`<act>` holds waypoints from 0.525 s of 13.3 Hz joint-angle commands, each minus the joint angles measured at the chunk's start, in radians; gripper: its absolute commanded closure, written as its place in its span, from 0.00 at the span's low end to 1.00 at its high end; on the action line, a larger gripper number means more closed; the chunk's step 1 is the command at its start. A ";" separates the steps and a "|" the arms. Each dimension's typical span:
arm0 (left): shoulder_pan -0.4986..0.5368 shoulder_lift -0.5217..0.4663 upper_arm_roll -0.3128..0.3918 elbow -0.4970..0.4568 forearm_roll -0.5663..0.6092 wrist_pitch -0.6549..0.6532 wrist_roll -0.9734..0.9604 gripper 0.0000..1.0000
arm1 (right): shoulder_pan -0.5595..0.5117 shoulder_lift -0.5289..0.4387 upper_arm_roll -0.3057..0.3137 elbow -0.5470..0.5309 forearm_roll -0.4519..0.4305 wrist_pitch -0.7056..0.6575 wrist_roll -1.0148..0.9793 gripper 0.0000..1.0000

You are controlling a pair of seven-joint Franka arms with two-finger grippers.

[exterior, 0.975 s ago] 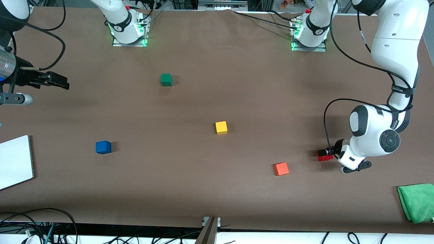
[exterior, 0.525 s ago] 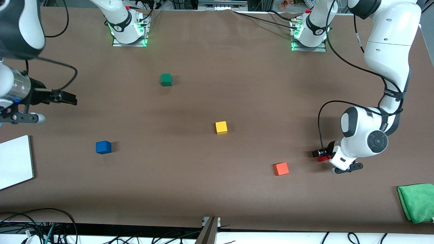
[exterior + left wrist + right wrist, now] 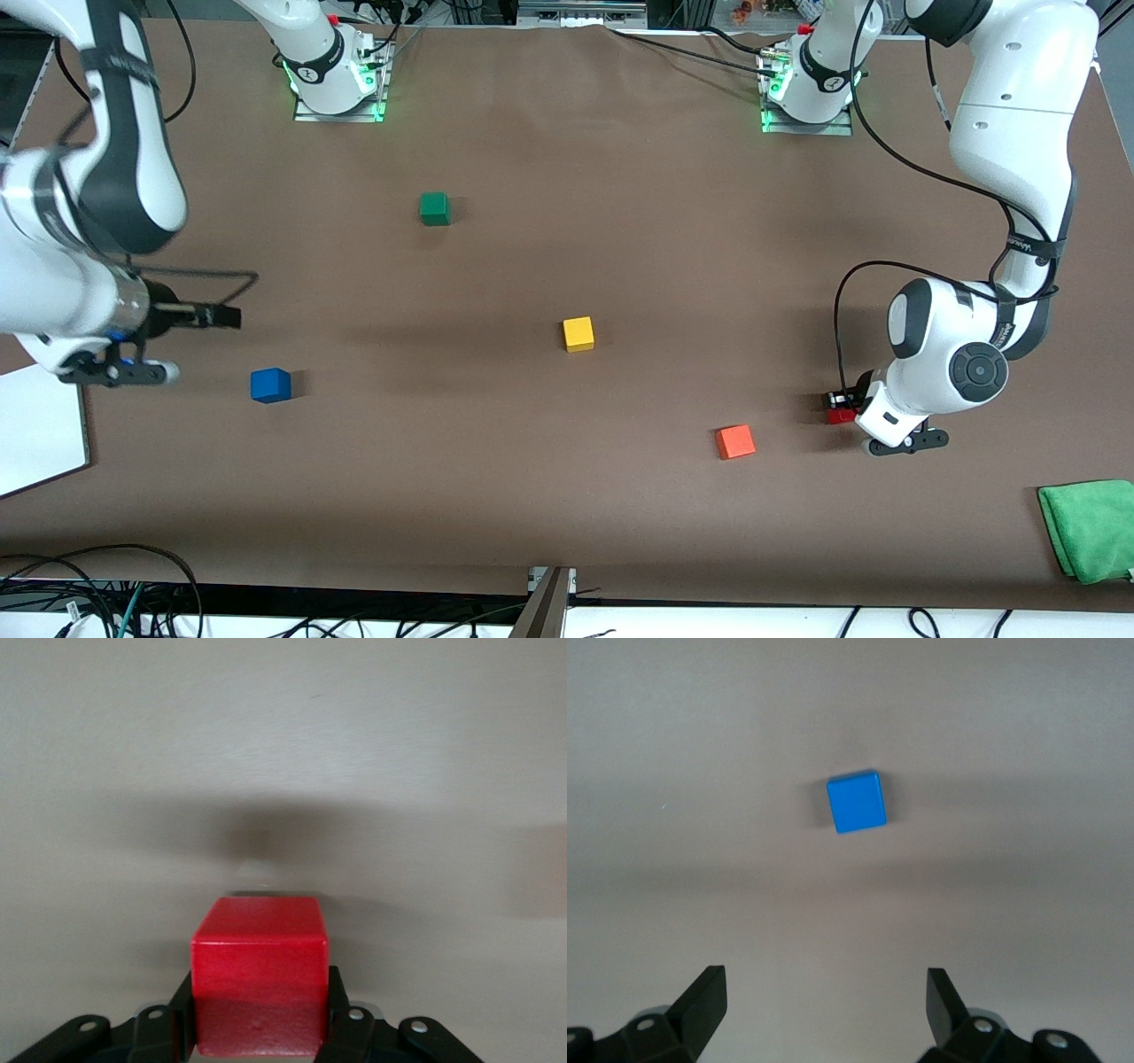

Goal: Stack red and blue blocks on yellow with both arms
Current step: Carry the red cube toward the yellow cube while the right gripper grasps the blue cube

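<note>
I should stack the blue cube on the yellow cube (image 3: 578, 334), so I should next use my right gripper to grab the blue cube (image 3: 270, 385) by its two opposite sides.
The deep red cube (image 3: 259, 974) sits between the fingers of my left gripper (image 3: 259, 1028), which is shut on it, low at the table. In the front view the left gripper (image 3: 842, 403) and the red cube (image 3: 836, 416) are mostly hidden under the left wrist, beside the orange cube. The blue cube (image 3: 270, 385) lies on the table toward the right arm's end. My right gripper (image 3: 226, 316) is open and empty in the air close to it; the right wrist view shows the blue cube (image 3: 857, 802) ahead of the right gripper (image 3: 824, 1010). The yellow cube (image 3: 578, 334) stands alone mid-table.
An orange cube (image 3: 735, 441) lies nearer the front camera than the yellow one. A green cube (image 3: 434, 208) lies toward the bases. A white board (image 3: 40, 425) lies at the right arm's end, a green cloth (image 3: 1090, 530) at the left arm's end.
The right arm has swung in from the table's end, bringing its open gripper close to the blue cube. The left wrist has shifted over the red cube and covers more of it.
</note>
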State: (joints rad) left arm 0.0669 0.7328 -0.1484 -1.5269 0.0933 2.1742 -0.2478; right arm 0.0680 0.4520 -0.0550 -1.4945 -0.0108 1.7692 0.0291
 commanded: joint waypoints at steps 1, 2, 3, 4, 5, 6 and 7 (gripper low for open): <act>-0.022 -0.082 -0.072 0.010 0.008 -0.079 -0.002 1.00 | -0.004 0.072 0.006 0.005 -0.018 0.102 0.000 0.00; -0.025 -0.082 -0.126 0.023 0.009 -0.086 -0.005 1.00 | -0.004 0.098 0.006 0.005 -0.018 0.143 -0.001 0.00; -0.036 -0.082 -0.176 0.042 0.009 -0.091 -0.010 1.00 | -0.004 0.118 0.006 0.005 -0.018 0.171 -0.008 0.00; -0.060 -0.067 -0.203 0.063 0.009 -0.091 -0.005 1.00 | -0.004 0.141 0.006 0.005 -0.020 0.199 -0.009 0.00; -0.114 -0.052 -0.209 0.074 0.006 -0.090 -0.017 1.00 | -0.010 0.164 0.006 0.003 -0.018 0.231 -0.012 0.00; -0.183 -0.047 -0.207 0.076 0.003 -0.088 -0.039 1.00 | -0.014 0.186 0.004 0.003 -0.018 0.257 -0.012 0.00; -0.267 -0.026 -0.195 0.097 0.012 -0.085 -0.063 1.00 | -0.026 0.207 0.004 0.000 -0.018 0.283 -0.014 0.00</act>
State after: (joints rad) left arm -0.0672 0.6598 -0.3672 -1.4881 0.0931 2.1014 -0.2704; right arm 0.0653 0.6276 -0.0570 -1.4947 -0.0157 2.0075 0.0291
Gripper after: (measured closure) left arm 0.441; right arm 0.000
